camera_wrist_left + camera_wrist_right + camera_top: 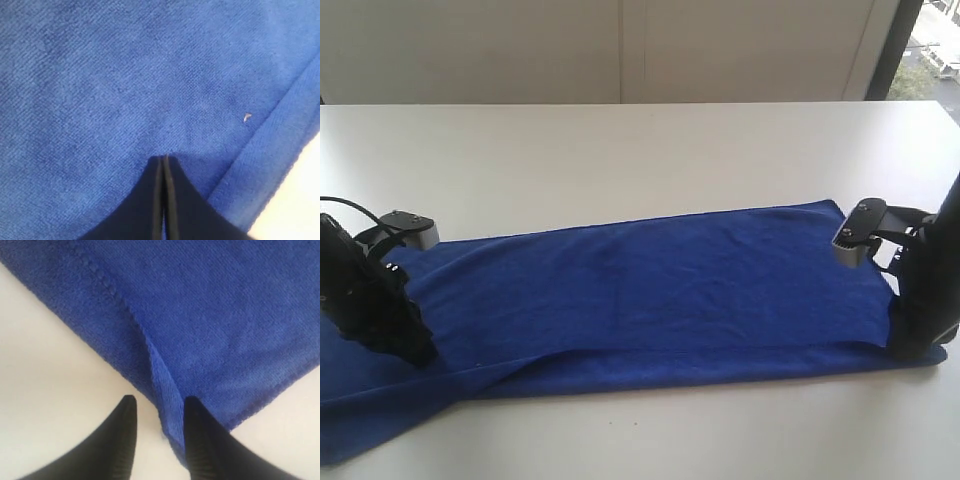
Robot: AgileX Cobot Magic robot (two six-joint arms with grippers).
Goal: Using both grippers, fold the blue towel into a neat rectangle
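Note:
Next, my right gripper grabs the raised fold at its corner to fold the blue towel.
The blue towel lies stretched across the white table, its near long edge doubled over into a band. At its left end my left gripper points down onto the cloth. In the left wrist view its jaws are shut, tips against the towel, with nothing seen between them. At the towel's right end stands my right gripper. In the right wrist view it is open, and a raised fold at the towel corner runs between the fingers, close against one finger, with bare table beside the other.
The white table stretches bare behind the towel to a pale wall. A window shows at the back right. The towel's left end lies on the table. A small white speck sits on the cloth.

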